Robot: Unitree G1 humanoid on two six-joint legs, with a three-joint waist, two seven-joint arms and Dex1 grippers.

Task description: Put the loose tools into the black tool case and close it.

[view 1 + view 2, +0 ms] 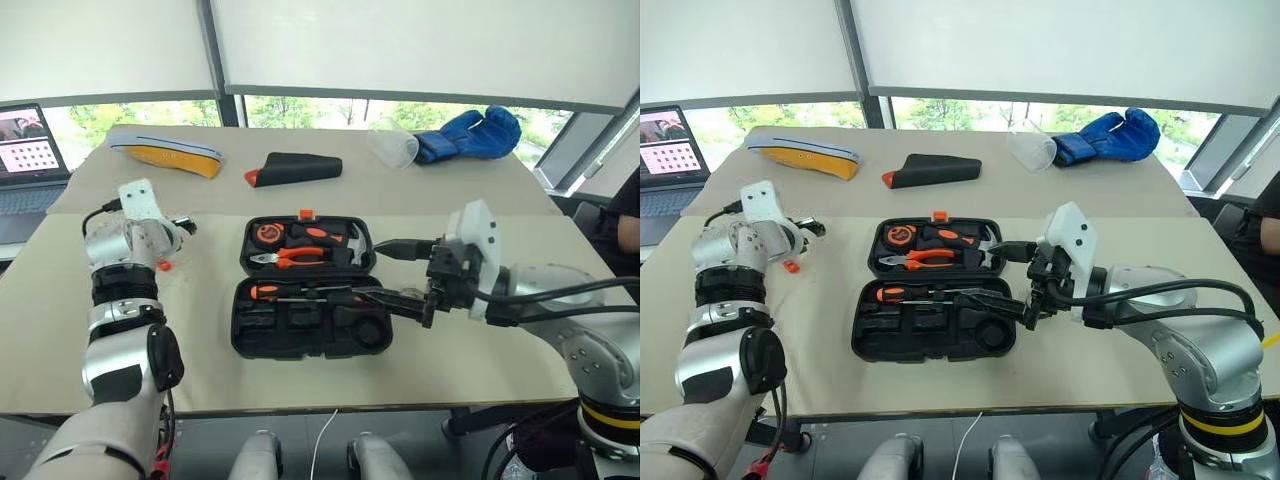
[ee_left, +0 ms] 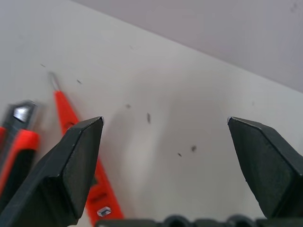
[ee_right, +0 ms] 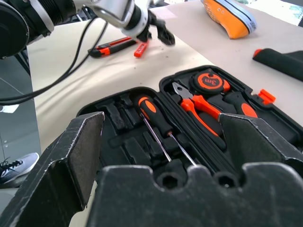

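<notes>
The orange tester (image 2: 71, 118) is beside one finger with bare tabletop between them, so closing now would miss. My left gripper lines up first, then closes on the tester.
The black tool case (image 1: 300, 345) lies open in the middle of the table. Two screwdrivers (image 1: 300, 292) sit in its near half, where a round slot is empty. Pliers, a hammer and a tape measure fill the far half. My right gripper (image 1: 375, 270) hovers open over the case's right side, holding nothing. To the left of the case, the slim orange tester screwdriver (image 2: 64, 111) and the utility knife (image 3: 111, 46) lie on the table. My left gripper (image 2: 165, 123) is open just above them, with the tester beside one finger.
At the back lie a black wedge pouch (image 1: 295, 167), an orange-and-white flat object (image 1: 165, 152), a clear cup (image 1: 392, 143) and a blue glove (image 1: 470, 132). A laptop (image 1: 25, 150) stands at the far left. Part of a person (image 1: 625, 225) shows at the right edge.
</notes>
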